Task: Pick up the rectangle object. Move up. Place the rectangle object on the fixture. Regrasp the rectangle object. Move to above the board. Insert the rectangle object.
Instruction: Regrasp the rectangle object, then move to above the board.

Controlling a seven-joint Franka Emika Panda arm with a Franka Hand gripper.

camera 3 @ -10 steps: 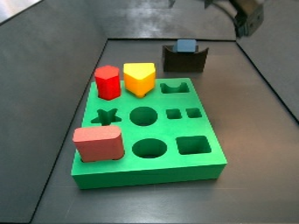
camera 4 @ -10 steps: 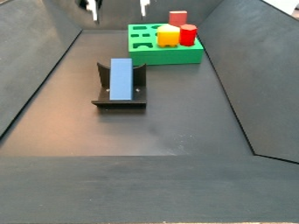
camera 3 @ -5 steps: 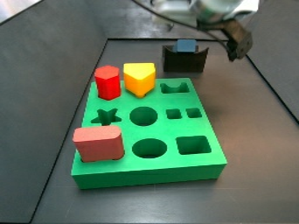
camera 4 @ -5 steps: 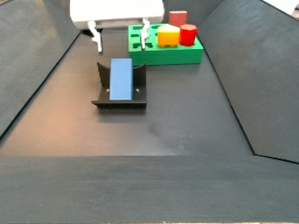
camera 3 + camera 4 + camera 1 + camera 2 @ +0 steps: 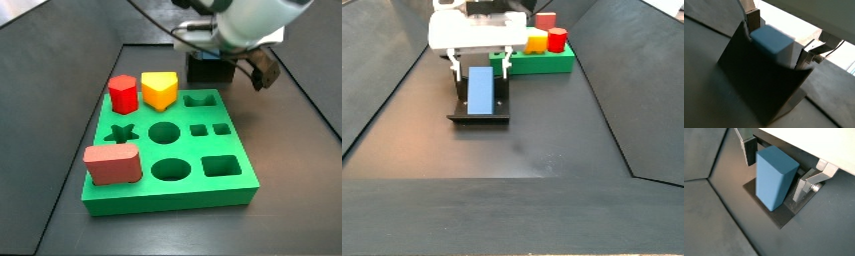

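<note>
The slate-blue rectangle object has a raised end, and my gripper will next grab the object by its raised end (image 5: pixel 771 40). The object's other end stays free to go into the board.
The slate-blue rectangle object (image 5: pixel 480 90) lies in the notch of the dark fixture (image 5: pixel 478 119), seen close in both wrist views (image 5: pixel 771 42) (image 5: pixel 774 175). My gripper (image 5: pixel 478 70) is down over the far end of the block, open, one finger (image 5: pixel 749 152) on each side of it with small gaps. In a side view the gripper (image 5: pixel 225 62) hides most of the block and the top of the fixture. The green board (image 5: pixel 201 197) lies apart from the fixture and also shows in a side view (image 5: pixel 543 65).
On the board stand a salmon-red square block (image 5: pixel 112 165), a red hexagon block (image 5: pixel 123 95) and a yellow pentagon block (image 5: pixel 160 90). Sloped dark walls (image 5: pixel 382 90) enclose the floor on both sides.
My gripper has come down from above, from near the board's end, to straddle the rectangle object on the fixture. The block and the fixture have not moved.
</note>
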